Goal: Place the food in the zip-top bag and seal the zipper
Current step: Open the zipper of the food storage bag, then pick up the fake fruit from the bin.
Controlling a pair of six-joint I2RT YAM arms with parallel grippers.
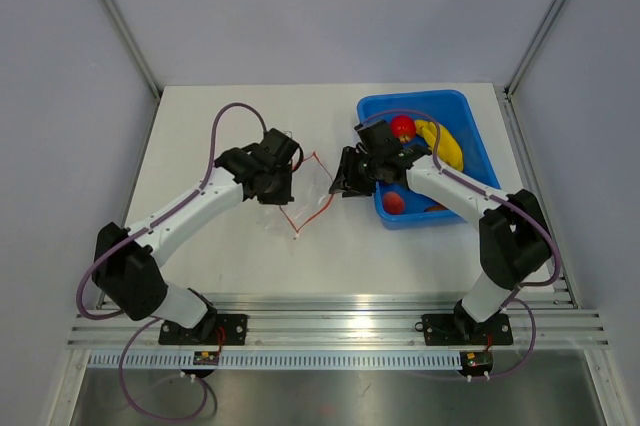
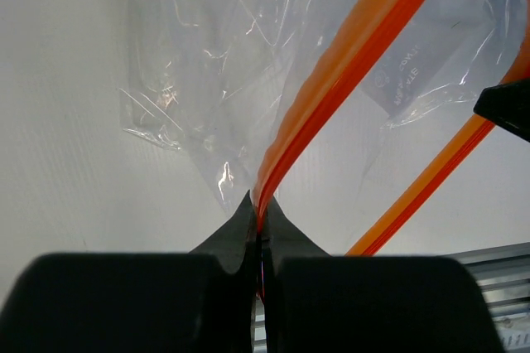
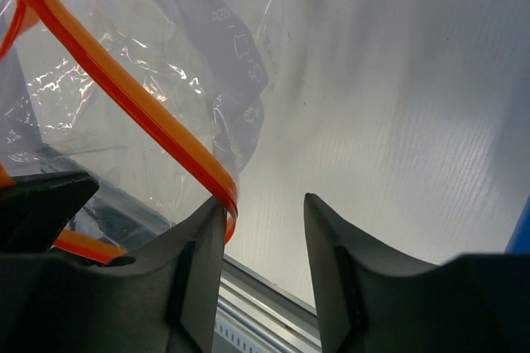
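Observation:
The banana's body will stay free to go into the zip-top bag's wide-open opening, so the right gripper should next grab the yellow banana by its stem end (image 1: 421, 127).
The zip-top bag (image 1: 305, 196) lies crinkled and clear on the white table between my two grippers, its mouth gaping. My left gripper (image 1: 279, 186) is shut on the orange zipper (image 2: 331, 79), which is pinched between the fingertips (image 2: 258, 214). My right gripper (image 3: 265, 212) stands open at the other side of the mouth. The middle of one side of the zipper (image 3: 224, 195) touches its left finger, and nothing is between the jaws. The yellow banana (image 1: 446, 144) lies in the blue bin (image 1: 415, 99) behind the right arm.
The bin also holds a red tomato (image 1: 402, 126), another red piece (image 1: 395, 202) and an orange carrot (image 1: 436, 208). It stands at the table's right side. A metal rail (image 1: 340, 326) runs along the near edge.

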